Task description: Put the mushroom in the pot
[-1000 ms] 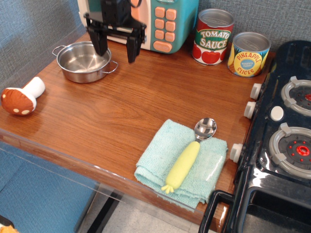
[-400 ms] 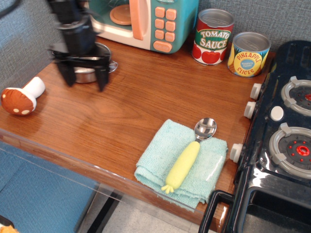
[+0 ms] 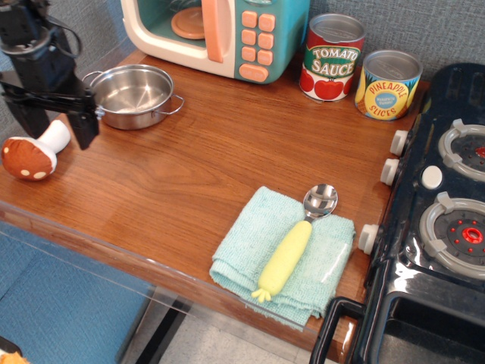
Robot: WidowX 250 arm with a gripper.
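Observation:
Next, the gripper takes hold of the mushroom (image 3: 54,136) by its red cap, to place the mushroom in the pot (image 3: 150,118).
The mushroom (image 3: 29,158) lies on its side at the left edge of the wooden counter, brown spotted cap to the left and white stem pointing up-right. The shiny steel pot (image 3: 150,118) stands empty at the back left, just right of the mushroom. My gripper (image 3: 59,135) is open, its two black fingers (image 3: 86,125) standing on either side of the mushroom's stem, above it. It holds nothing. I cannot tell how far it is above the mushroom.
A toy microwave (image 3: 227,34) stands behind the pot. A tomato sauce can (image 3: 332,57) and a pineapple can (image 3: 388,83) stand at the back right. A teal cloth (image 3: 318,273) with a yellow-handled scoop (image 3: 292,250) lies at the front. A black toy stove (image 3: 447,220) fills the right side.
My gripper has moved left and forward, from over the pot to over the mushroom's stem, staying open. The mushroom and pot have not moved.

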